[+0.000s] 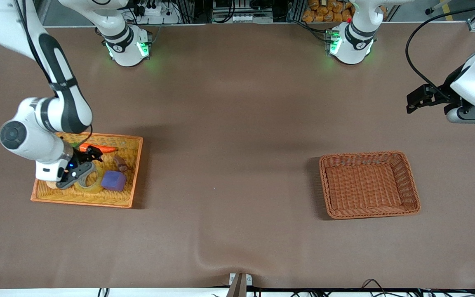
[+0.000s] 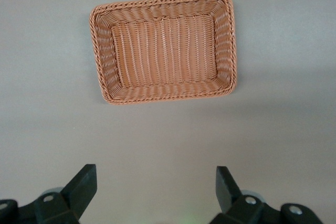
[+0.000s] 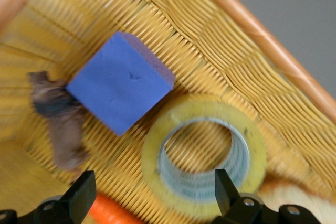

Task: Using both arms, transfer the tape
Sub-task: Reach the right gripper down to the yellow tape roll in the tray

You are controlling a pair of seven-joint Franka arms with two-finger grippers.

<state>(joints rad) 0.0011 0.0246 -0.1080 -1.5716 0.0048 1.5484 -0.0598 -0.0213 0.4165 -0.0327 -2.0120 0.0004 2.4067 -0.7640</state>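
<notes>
My right gripper picks up the roll by its ring side [image 1: 88, 188] next, to transfer the tape to the brown wicker basket.
The tape [image 1: 92, 182], a yellowish roll with a grey core, lies flat in the yellow wicker tray [image 1: 97, 202] beside the purple cube [image 1: 114, 180]. My right gripper [image 1: 90, 156] hangs low over the tray, open, with nothing between its fingers. In the right wrist view the tape [image 3: 152, 153] lies partly between the spread fingertips of the right gripper [image 3: 155, 187]; one finger is over its rim, the other beside the carrot [image 3: 107, 213]. My left gripper [image 1: 417, 99] waits open in the air over bare table at the left arm's end, and the left gripper [image 2: 156, 187] holds nothing.
The tray also holds a carrot [image 1: 97, 149], a brown toy [image 1: 121, 163] and a pale croissant toy [image 1: 52, 184]. A purple cube [image 3: 118, 87] touches the tape. A brown wicker basket [image 1: 324, 181] with nothing in it stands toward the left arm's end; its rim [image 2: 97, 51] shows in the left wrist view.
</notes>
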